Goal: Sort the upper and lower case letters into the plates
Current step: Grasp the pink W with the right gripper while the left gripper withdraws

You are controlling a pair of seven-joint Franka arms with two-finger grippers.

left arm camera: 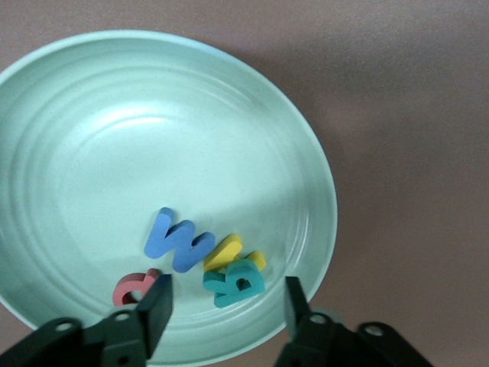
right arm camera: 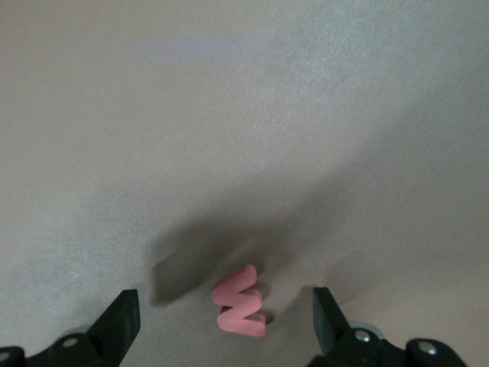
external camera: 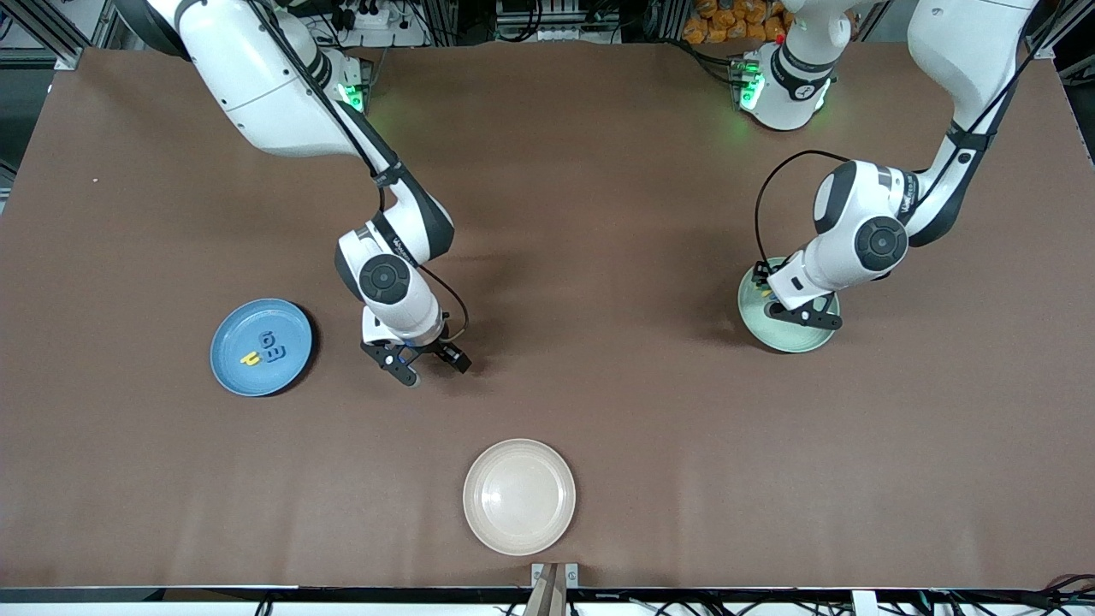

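Observation:
I should next pick up the red letter by its zigzag edges with my right gripper. Then I should sort the letter onto the bright blue plate point(external camera: 235, 329).
The pale mint green plate point(external camera: 791, 340) sits toward the left arm's end of the table. In the left wrist view this plate point(left arm camera: 114, 153) holds a blue letter point(left arm camera: 179, 243), a yellow letter point(left arm camera: 229, 250), a teal letter point(left arm camera: 235, 280) and a red letter point(left arm camera: 131, 287). My left gripper point(external camera: 802, 316) hangs open and empty just over them point(left arm camera: 227, 306). The bright blue plate point(external camera: 235, 329) holds a yellow letter point(external camera: 249, 359) and two blue letters point(external camera: 272, 345). My right gripper point(external camera: 425, 366) is open, low over the bare table, with a red letter point(right arm camera: 242, 303) lying between its fingers point(right arm camera: 121, 321).
A cream-beige round plate point(external camera: 519, 496) sits near the front edge at mid-table, with nothing in it. The right arm reaches down beside the blue plate. The rest of the brown table surface is bare.

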